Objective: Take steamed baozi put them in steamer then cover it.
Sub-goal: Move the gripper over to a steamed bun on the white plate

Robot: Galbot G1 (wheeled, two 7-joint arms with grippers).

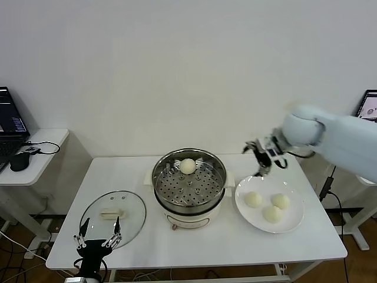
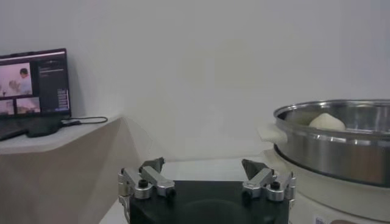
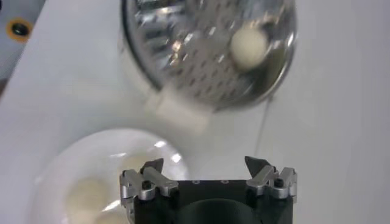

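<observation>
Next, the right gripper grabs the rounded sides of the white plate's baozi nearest the steamer, to fill the steamer [image 1: 189, 190] [image 3: 183, 67].
The steamer [image 1: 189, 190] stands open mid-table with one baozi [image 1: 187, 166] on its perforated tray. Three more baozi [image 1: 253, 199] [image 1: 280, 201] [image 1: 272, 214] lie on a white plate [image 1: 247, 216] to its right. My right gripper [image 1: 263, 158] hovers open and empty above the plate's far rim. In the right wrist view, that gripper [image 3: 204, 164] looks down on the steamer [image 3: 183, 67], its baozi [image 3: 248, 45] and the plate [image 3: 79, 152]. The glass cover [image 1: 132, 219] lies flat at the left. My left gripper [image 1: 98, 231] waits open at its near edge, and the left wrist view shows it [image 2: 203, 167] empty beside the steamer [image 2: 335, 149].
A side table at the left carries a laptop [image 2: 33, 82] and a black mouse [image 1: 19, 160]. Another screen [image 1: 369, 106] stands at the far right. The white table's front edge [image 1: 194, 262] runs close below the cover and the plate.
</observation>
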